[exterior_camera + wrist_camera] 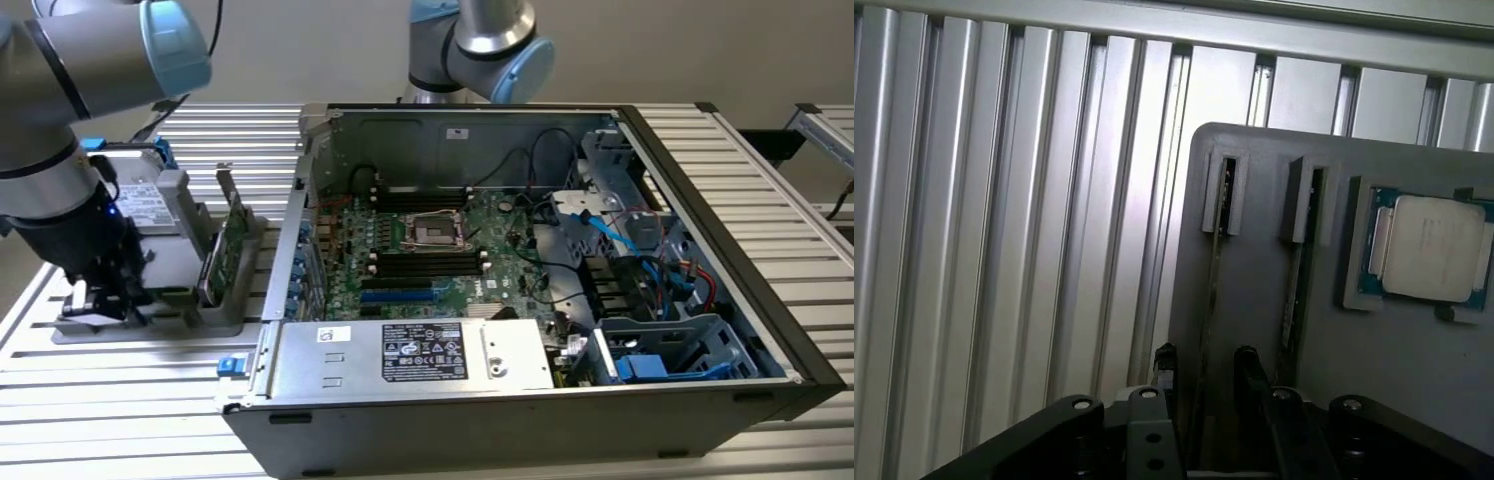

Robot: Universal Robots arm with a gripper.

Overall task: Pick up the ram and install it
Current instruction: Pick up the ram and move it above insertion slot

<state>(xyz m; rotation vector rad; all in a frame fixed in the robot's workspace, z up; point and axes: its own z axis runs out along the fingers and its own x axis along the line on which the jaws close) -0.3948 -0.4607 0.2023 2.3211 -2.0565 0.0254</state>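
Note:
I will next grab the ram with my gripper by its bare long edge [1200,390], nearer to the middle than to either end. Its contact edge then stays free to go into a memory slot.
Two thin ram sticks stand on edge in slots of a grey holder [1254,400]. One ram [1211,290] runs between my fingers; the other ram [1294,290] stands beside it, nearer the processor. My gripper [1204,365] is open, with a black fingertip [1164,362] on each side of the first stick and a gap to it on both sides. In the exterior view the gripper [100,295] is down over the grey holder [160,320], at the exterior view's left of the computer case. The motherboard [427,250] lies in the open case, its dark memory slots [424,262] beside the processor socket.
A small square silver processor chip [1429,245] rests in a recess of the holder. A taller green card with a silver bracket [227,240] stands upright between the gripper and the case [534,340]. The table top [1004,200] is ribbed aluminium. The base of my robot arm [474,45] stands behind the case.

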